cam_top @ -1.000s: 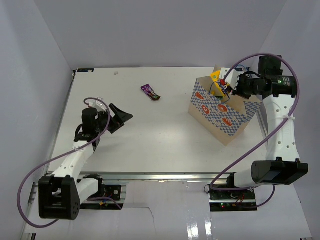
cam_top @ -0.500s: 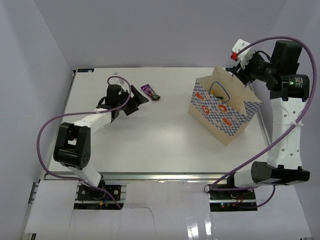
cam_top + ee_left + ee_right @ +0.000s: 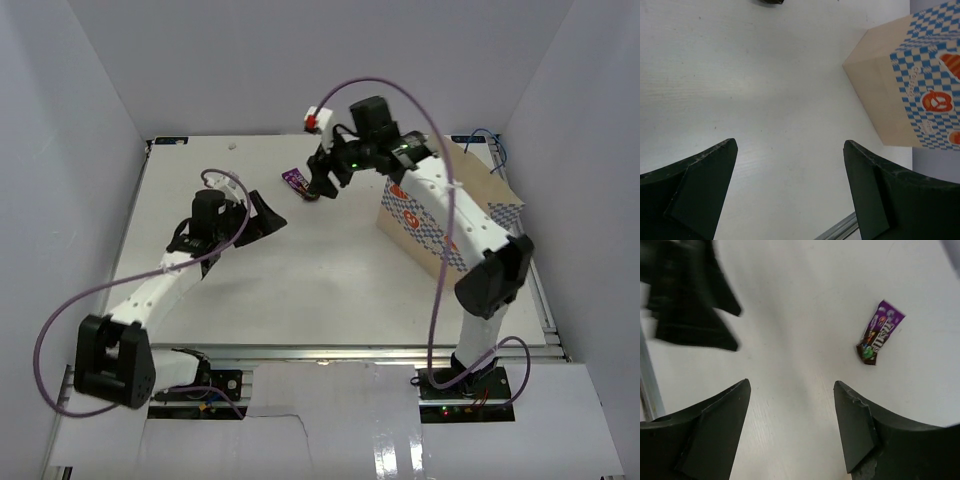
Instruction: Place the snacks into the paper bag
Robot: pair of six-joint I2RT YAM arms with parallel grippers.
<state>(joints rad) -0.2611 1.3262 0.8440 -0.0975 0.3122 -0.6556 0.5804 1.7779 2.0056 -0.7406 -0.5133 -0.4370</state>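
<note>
The purple packet should go into the paper bag (image 3: 440,232). My right gripper will grip it by its brown end next and then drop it in.
A purple packet (image 3: 296,180) lies flat on the white table at the far middle; it also shows in the right wrist view (image 3: 879,335). The paper bag (image 3: 440,232) stands at the right with its checkered front facing the near side, partly covered by my right arm; the left wrist view shows its tan side and checkered front (image 3: 920,85). My right gripper (image 3: 322,183) is open and empty, hovering just right of the purple packet (image 3: 790,392). My left gripper (image 3: 272,217) is open and empty over bare table (image 3: 790,150). No other snacks are in view.
The bag's blue cord handle (image 3: 487,136) sticks out at the far right. My left gripper's dark fingers (image 3: 690,305) show in the right wrist view, close to the right gripper. Grey walls close in the table on three sides.
My right arm has swung left from above the bag to beside the purple packet, its gripper now empty. My left gripper has drawn back slightly from the packet toward the near side.
</note>
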